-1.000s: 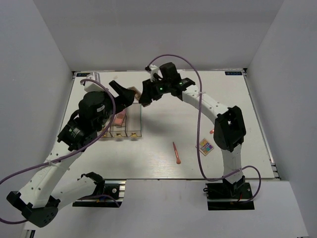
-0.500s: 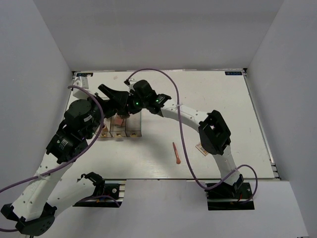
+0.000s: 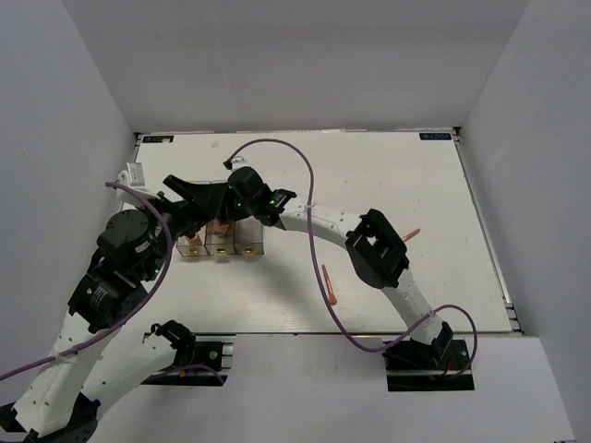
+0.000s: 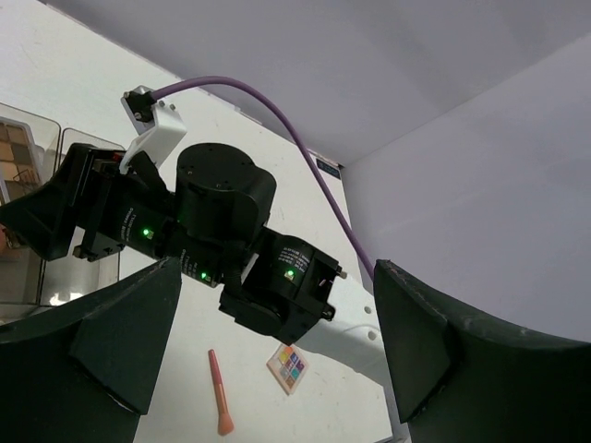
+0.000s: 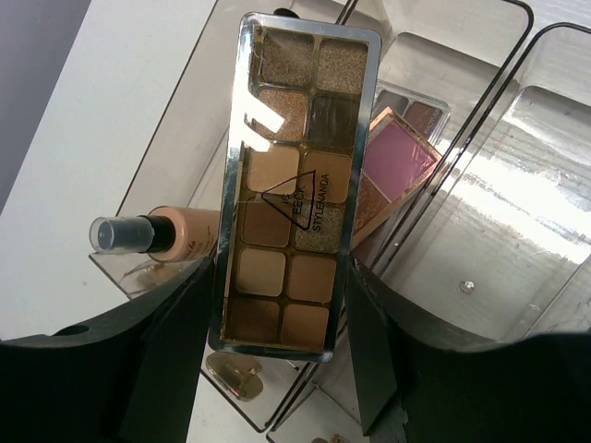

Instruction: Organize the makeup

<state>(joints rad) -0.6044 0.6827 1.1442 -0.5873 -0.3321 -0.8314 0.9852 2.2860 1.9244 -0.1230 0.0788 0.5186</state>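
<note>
The brown eyeshadow palette [image 5: 291, 185] is face up over the organizer's middle section and would end in there, so it is now time for my right gripper to release it.
My right gripper [image 5: 282, 277] is shut on a brown eyeshadow palette [image 5: 291, 185] and holds it upright just above the clear organizer [image 5: 480, 231]. In the organizer, a beige foundation bottle [image 5: 157, 235] lies in the left compartment. A pink compact [image 5: 397, 152] and a mauve palette [image 5: 416, 111] lean in the middle one. From above, the right gripper [image 3: 217, 203] is over the organizer [image 3: 245, 245]. My left gripper [image 3: 187, 192] is open and empty beside it. An orange applicator [image 3: 330, 286] lies mid-table. A second applicator [image 3: 411, 233] lies to the right. The multicolour palette [image 4: 289, 366] shows in the left wrist view.
The right arm's wrist [image 4: 222, 240] fills the space in front of my left gripper [image 4: 277, 277]. The right arm's elbow [image 3: 374, 249] hangs over the table's middle. White walls enclose the table on three sides.
My right arm has swung left with the brown palette and now holds it over the organizer. My left arm has drawn back and to the left.
</note>
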